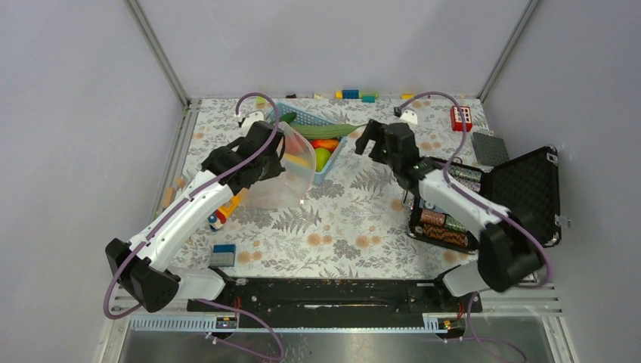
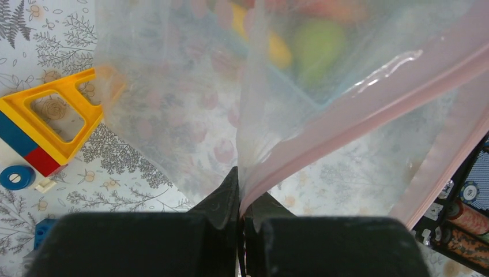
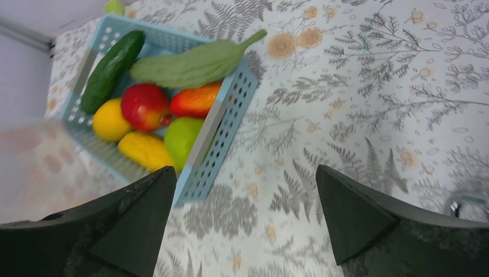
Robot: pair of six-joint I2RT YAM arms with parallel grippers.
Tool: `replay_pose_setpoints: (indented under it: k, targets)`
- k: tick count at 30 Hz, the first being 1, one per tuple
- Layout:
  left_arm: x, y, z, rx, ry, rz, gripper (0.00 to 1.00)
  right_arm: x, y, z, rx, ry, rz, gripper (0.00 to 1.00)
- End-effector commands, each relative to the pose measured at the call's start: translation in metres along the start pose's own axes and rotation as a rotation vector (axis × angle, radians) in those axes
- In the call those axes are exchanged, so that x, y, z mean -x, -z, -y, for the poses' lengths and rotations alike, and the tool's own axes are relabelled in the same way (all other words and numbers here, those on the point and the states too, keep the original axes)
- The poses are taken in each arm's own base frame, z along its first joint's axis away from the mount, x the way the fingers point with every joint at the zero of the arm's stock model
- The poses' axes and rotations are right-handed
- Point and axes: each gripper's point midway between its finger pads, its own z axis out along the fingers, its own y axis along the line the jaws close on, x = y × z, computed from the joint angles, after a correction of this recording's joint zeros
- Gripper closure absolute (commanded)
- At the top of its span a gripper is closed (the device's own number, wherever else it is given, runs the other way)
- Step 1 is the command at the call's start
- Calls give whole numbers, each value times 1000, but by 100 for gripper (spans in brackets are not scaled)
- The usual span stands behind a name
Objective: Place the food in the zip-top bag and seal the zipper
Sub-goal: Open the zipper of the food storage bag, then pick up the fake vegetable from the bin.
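The long green pod's body should stay free to enter the zip-top bag point(image 2: 190, 98). My right gripper needs to grab the pod by its stem end.
My left gripper point(image 2: 241, 190) is shut on the clear zip-top bag point(image 2: 190, 98) at its pale pink zipper point(image 2: 369, 95) and holds it up off the table, mouth hanging open; the bag also shows in the top view point(image 1: 291, 162). The food lies in a light blue mesh basket point(image 3: 222, 124): green cucumber point(image 3: 112, 69), long green pod point(image 3: 193, 63), red apple point(image 3: 143, 105), lemon point(image 3: 108, 121), banana point(image 3: 147, 151), green fruit point(image 3: 181, 138), red-orange fruit point(image 3: 196, 99). My right gripper point(image 3: 245, 190) is open and empty above the table, right of the basket.
A yellow, blue and red toy block piece point(image 2: 43, 124) lies left of the bag. An open black case point(image 1: 521, 193) with poker chips stands at the right. Small coloured blocks point(image 1: 351, 94) line the back edge. A red block point(image 1: 461, 117) sits far right.
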Motion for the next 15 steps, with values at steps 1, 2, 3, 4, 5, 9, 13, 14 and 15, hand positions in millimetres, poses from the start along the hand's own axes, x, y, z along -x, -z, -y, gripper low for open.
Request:
replay_pose_setpoints:
  k: [1,2,3,4,5,9,13,14,15]
  targets:
    - [23,3,5,-40,36,88,100,54,-57,-24,19,-154,202,2]
    - [23,2,4,-36,36,86,100,57,-71,-27,25,-168,215,3]
    - [23,0,4,-34,33,82,100,57,-85,-31,31,-180,214,4]
    - [23,-1,3,-32,30,81,100,53,-103,-31,22,-188,206,4]
    - [23,-1,3,-29,28,80,100,56,-110,-32,18,-202,211,5]
    - [23,-3,4,-38,32,78,100,46,-150,-22,-42,-248,215,7]
    - [21,-6,5,-42,24,70,100,40,-169,-19,-50,-271,206,10]
    - [21,-7,4,-36,26,71,100,39,-172,-18,-50,-280,205,10]
    - [21,-8,3,-34,29,70,100,39,-175,-18,-50,-287,208,13]
